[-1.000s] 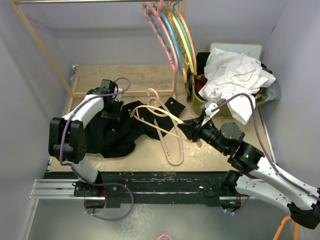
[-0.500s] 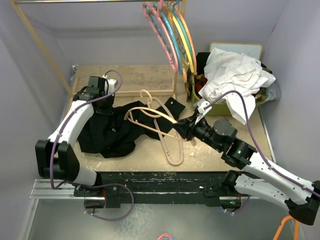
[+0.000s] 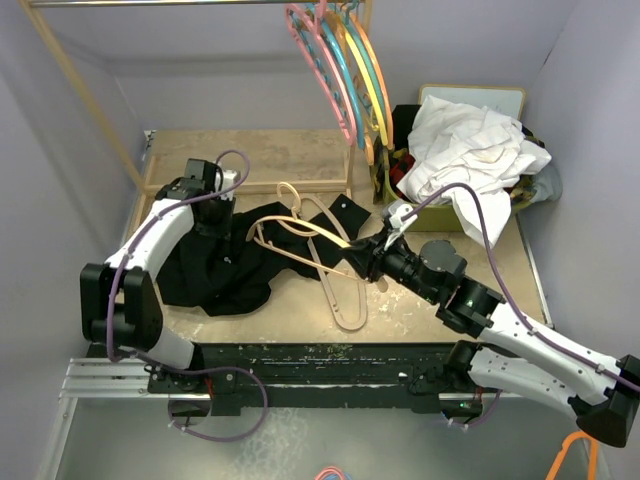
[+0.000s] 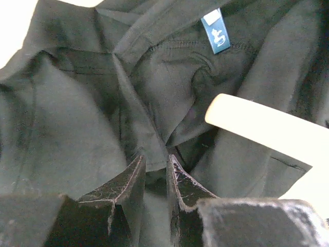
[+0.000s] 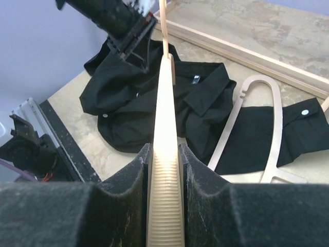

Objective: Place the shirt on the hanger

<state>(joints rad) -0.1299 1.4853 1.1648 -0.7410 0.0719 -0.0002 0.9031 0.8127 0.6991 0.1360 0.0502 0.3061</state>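
My left gripper pinches the black shirt's collar fold across from the label next, to open the shirt's neck over the hanger arm.
The black shirt lies crumpled on the left of the table, its collar label facing up. My left gripper hangs low over the collar folds. Its jaws are open only a narrow gap, with a fold of fabric just under the tips. My right gripper is shut on one ribbed arm of the cream hanger. The hanger reaches left over the shirt, its hook toward the back. One hanger arm crosses the left wrist view above the fabric.
A pinkish-tan hanger lies flat on the table beside the shirt. Several coloured hangers hang from the rail at the back. A basket holding a white cloth stands at the right. The wooden rack base runs behind the shirt.
My left arm rose a little over the shirt's collar. My right gripper has carried the hanger a little further left.
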